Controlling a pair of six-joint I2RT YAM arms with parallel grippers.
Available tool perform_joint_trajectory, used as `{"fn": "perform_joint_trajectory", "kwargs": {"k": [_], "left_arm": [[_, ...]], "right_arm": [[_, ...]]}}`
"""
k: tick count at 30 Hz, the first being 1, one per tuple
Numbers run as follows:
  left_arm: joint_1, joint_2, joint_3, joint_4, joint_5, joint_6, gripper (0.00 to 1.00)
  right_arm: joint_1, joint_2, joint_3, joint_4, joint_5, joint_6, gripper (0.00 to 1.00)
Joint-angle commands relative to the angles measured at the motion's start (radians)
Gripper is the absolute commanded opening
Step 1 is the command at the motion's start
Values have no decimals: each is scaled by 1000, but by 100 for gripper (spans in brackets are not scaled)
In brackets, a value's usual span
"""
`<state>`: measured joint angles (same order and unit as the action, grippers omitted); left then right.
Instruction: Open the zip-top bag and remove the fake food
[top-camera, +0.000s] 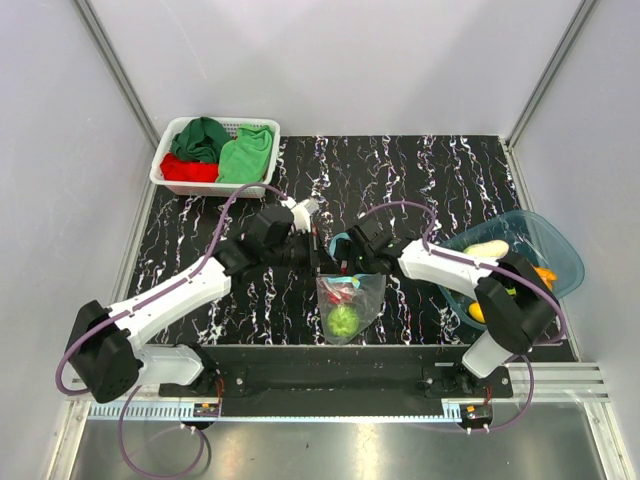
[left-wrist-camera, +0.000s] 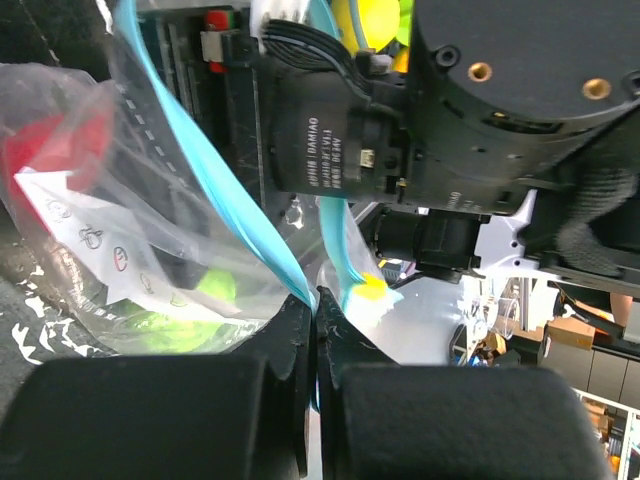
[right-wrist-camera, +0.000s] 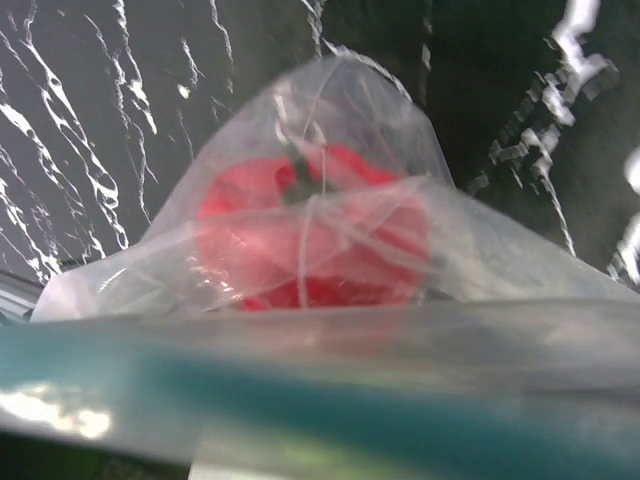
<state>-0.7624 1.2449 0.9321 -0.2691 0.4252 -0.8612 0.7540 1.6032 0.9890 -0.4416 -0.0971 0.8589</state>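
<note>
The right gripper should next grab the red piece across its opposite sides, inside the opening of the bag, to pull the red piece out of the bag.
The clear zip-top bag hangs between the two grippers over the table's front middle. Inside it sit a green piece of fake food and a red piece. My left gripper is shut on the bag's light blue zip strip at the bag's left top corner. My right gripper is at the bag's mouth. Its fingers do not show in the right wrist view, which is filled by the blurred strip and the red piece seen through the plastic.
A translucent teal tub stands at the right, holding pale, orange and yellow fake food pieces. A white basket with red and green cloths stands at the back left. The right arm's wrist is close to my left gripper.
</note>
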Motion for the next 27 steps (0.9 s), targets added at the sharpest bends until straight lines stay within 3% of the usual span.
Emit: {"fn": "perform_joint_trajectory", "kwargs": {"k": [1,5,7,12,13,15,21,27], "left_arm": [[-3,-33,-7,36,49,16,0],[-2,-27,-7,31,61,22,0],[-2,-27,-7,27,63,24,0],[9,-41,-6,1,61,47,0],[14,-44,-4,-8,63,53,0],[21,-48,-4,-36,61,79,0],[40,-39,25,-143,27,151,0],[38,25,108,-180,72,191,0]], "right_arm": [[-4,43,-64,187,1,-58,91],[-5,61,-104,279,16,-74,94],[-4,89,-96,285,14,-77,90],[-4,60,-62,176,10,-55,61],[-5,29,-47,115,11,-52,50],[-4,-9,-41,64,1,-47,44],[-4,-172,17,-138,-3,-47,40],[-4,-203,149,-302,-50,12,41]]}}
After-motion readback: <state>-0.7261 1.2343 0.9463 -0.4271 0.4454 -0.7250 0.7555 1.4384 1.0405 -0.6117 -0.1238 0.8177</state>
